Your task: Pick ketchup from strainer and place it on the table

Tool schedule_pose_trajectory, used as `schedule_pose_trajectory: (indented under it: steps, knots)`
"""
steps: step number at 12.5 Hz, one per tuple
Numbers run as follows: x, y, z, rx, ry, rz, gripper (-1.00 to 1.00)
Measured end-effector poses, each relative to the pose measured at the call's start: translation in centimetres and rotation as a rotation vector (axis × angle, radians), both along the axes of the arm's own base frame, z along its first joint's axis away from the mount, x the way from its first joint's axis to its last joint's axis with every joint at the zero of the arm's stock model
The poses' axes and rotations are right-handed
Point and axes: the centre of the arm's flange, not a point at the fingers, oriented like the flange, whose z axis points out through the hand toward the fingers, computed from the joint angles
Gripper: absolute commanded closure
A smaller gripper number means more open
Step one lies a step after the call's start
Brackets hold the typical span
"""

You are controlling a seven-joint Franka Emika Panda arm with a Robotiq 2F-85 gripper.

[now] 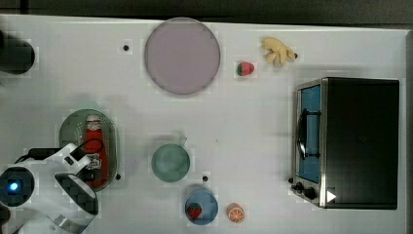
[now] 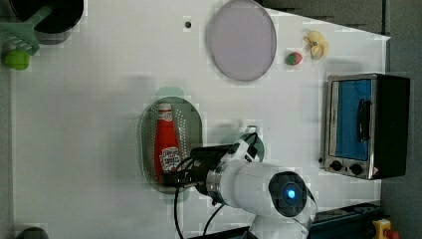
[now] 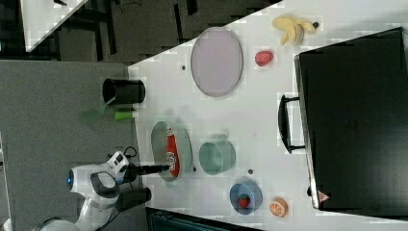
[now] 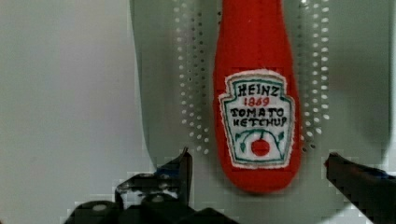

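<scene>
My gripper grabs the ketchup bottle by its labeled lower body (image 2: 170, 157) next, to lift the bottle out of the strainer (image 2: 191, 129) and onto the table.
The red ketchup (image 1: 93, 139) (image 2: 166, 139) (image 3: 172, 147) lies lengthwise in the pale green strainer (image 1: 73, 126) (image 2: 191, 129) (image 3: 159, 139), its white cap pointing away from the arm. In the wrist view its Heinz label (image 4: 257, 119) faces up. My gripper (image 1: 91, 170) (image 2: 172, 178) (image 3: 165, 167) (image 4: 258, 157) is open just above the strainer's near end. One finger stands on each side of the bottle's base, and neither touches it. The strainer rests on the white table (image 1: 243, 122).
A teal cup (image 1: 170, 162) stands just to the top view's right of the strainer. Beyond it are a blue bowl holding a strawberry (image 1: 201, 207), an orange slice (image 1: 235, 213) and a toaster oven (image 1: 350, 141). A purple plate (image 1: 181, 55), another strawberry (image 1: 245, 68) and a banana (image 1: 277, 51) lie farther off.
</scene>
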Motion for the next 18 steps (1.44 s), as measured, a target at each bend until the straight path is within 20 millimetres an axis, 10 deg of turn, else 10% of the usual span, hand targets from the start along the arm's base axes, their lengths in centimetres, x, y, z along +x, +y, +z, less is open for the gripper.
schedule_pose_trajectory:
  steps: [11, 15, 18]
  knots:
    - [1.7, 0.2, -8.4, 0.032, 0.045, -0.011, -1.00]
    - [2.4, -0.1, -10.1, 0.022, 0.058, -0.046, -0.21]
    - [2.1, 0.4, -9.2, 0.017, 0.045, -0.040, -0.19]
